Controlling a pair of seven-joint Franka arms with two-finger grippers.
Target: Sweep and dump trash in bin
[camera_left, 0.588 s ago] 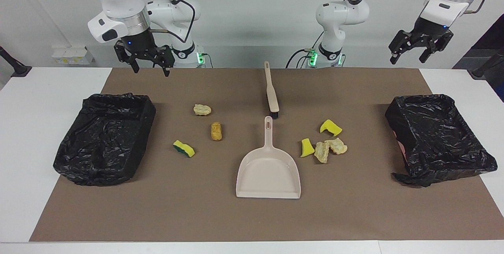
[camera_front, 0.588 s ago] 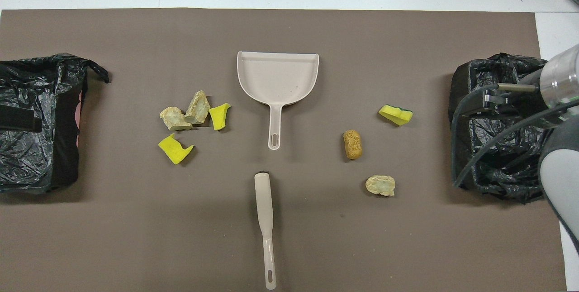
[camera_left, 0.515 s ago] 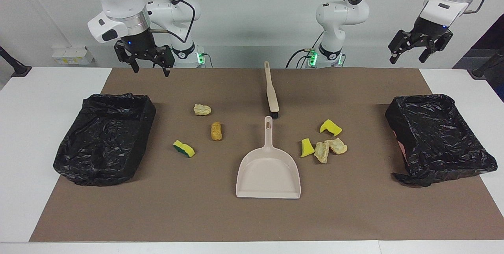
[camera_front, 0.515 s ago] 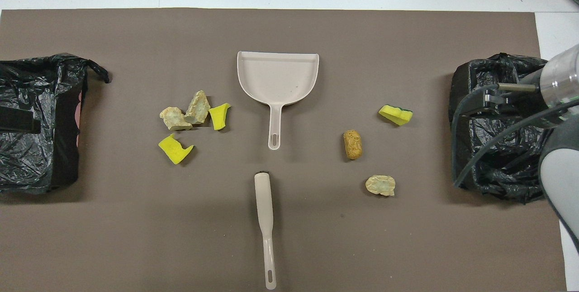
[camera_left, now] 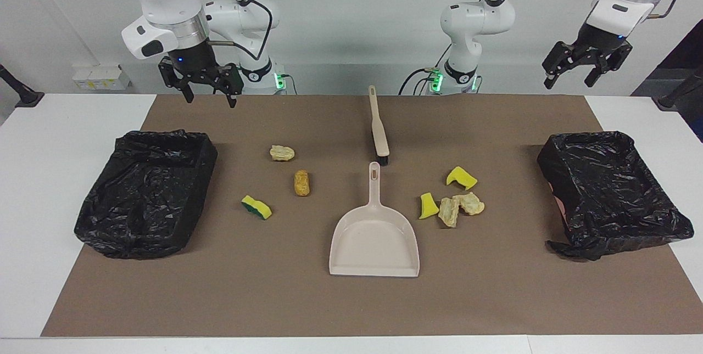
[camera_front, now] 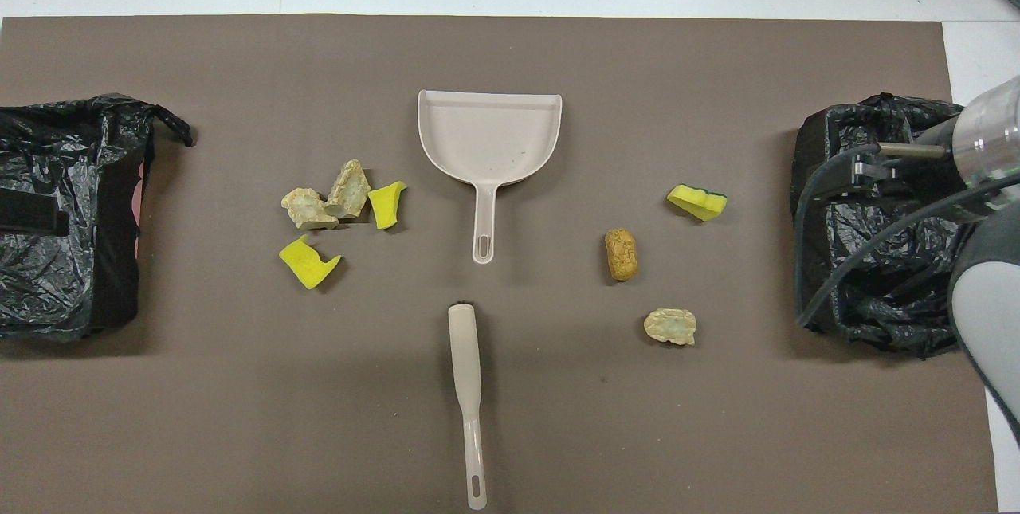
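Next, my right gripper grabs the dustpan by its narrow handle (camera_front: 484, 225), since the broad tray spreads too wide for the fingers.
The trash lies in two groups on the brown mat (camera_left: 351, 304). Toward the right arm's end are a tan lump (camera_left: 282, 152), an orange-brown lump (camera_left: 301, 183) and a green-backed sponge piece (camera_left: 256, 207). Toward the left arm's end are two yellow sponge pieces (camera_left: 461, 177) (camera_left: 428, 205) and two touching tan lumps (camera_left: 460, 207). A black-lined bin (camera_left: 159, 137) stands at one end of the mat and another bin (camera_left: 587, 137) at the opposite end. My right gripper (camera_left: 211, 99) hangs open and empty, high above the bin at its end of the mat. My left gripper (camera_left: 569, 84) hangs open and empty, high near its own bin.
A beige dustpan (camera_left: 374, 244) lies mid-mat, its handle pointing toward the robots. A beige brush (camera_left: 378, 129) lies in line with that handle, nearer to the robots, bristles almost touching it. In the overhead view the right arm (camera_front: 984, 275) overhangs a bin (camera_front: 876, 111).
Neither gripper has moved. Nothing on the mat has moved.
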